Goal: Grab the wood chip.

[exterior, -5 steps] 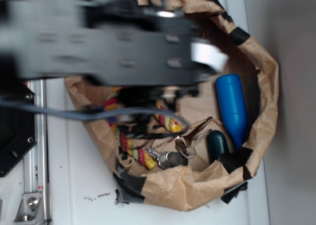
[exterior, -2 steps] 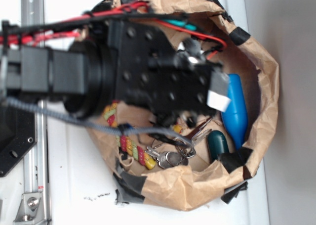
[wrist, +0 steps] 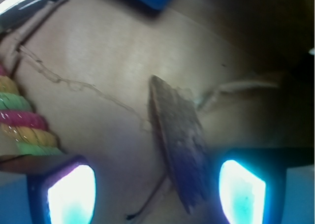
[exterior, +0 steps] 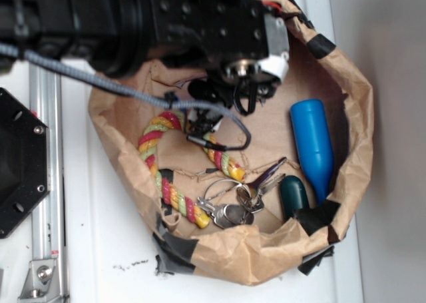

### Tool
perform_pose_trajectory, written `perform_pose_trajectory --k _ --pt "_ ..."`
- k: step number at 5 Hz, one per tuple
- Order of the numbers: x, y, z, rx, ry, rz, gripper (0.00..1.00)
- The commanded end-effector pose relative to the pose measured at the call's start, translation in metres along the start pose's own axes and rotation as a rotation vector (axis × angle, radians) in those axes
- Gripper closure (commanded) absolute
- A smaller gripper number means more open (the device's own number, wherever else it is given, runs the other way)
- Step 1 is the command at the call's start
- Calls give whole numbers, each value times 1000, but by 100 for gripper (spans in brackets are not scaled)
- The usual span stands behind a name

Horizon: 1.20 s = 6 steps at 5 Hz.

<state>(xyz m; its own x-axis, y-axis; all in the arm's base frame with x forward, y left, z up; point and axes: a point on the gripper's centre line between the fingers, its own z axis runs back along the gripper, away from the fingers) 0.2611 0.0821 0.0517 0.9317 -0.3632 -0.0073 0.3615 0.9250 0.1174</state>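
My fingers are still above the wood chip [wrist: 179, 140], with brown paper beside the chip, so my gripper first lowers to the chip, and then closes on it.
The wood chip [wrist: 179, 140] is a flat, rough, dark brown sliver lying on the brown paper floor, seen in the wrist view. It points lengthwise away from the camera, and its near end lies between my two fingers, closer to the right pad [wrist: 242, 189]. My gripper [wrist: 156, 182] is open, with a bare gap on the left side of the chip. In the exterior view the gripper [exterior: 226, 103] reaches down into the paper bag from the upper left and hides the chip.
The brown paper bag's taped rim [exterior: 363, 116] walls in everything. A blue bottle [exterior: 313, 146] lies at the right with a dark green object [exterior: 293, 193] below it. The multicoloured rope [exterior: 166, 183] curves at the left and a bunch of keys [exterior: 233, 206] lies near the front.
The arm has swung toward the top of the exterior view, uncovering the rope. The gripper now points down into the back of the bag.
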Motion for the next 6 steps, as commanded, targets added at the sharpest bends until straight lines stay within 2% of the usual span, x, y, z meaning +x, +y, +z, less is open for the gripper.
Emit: perform_pose_trajectory --k 1,2,3,4,6 --pt "-11 24 17 -48 -78 1 0" --pt "3 30 16 -45 -55 17 0" --pt "18 26 9 -44 -35 6 0" --pt "30 14 -5 -17 1 -11 0" --pt "27 -2 -23 -32 40 -44 0"
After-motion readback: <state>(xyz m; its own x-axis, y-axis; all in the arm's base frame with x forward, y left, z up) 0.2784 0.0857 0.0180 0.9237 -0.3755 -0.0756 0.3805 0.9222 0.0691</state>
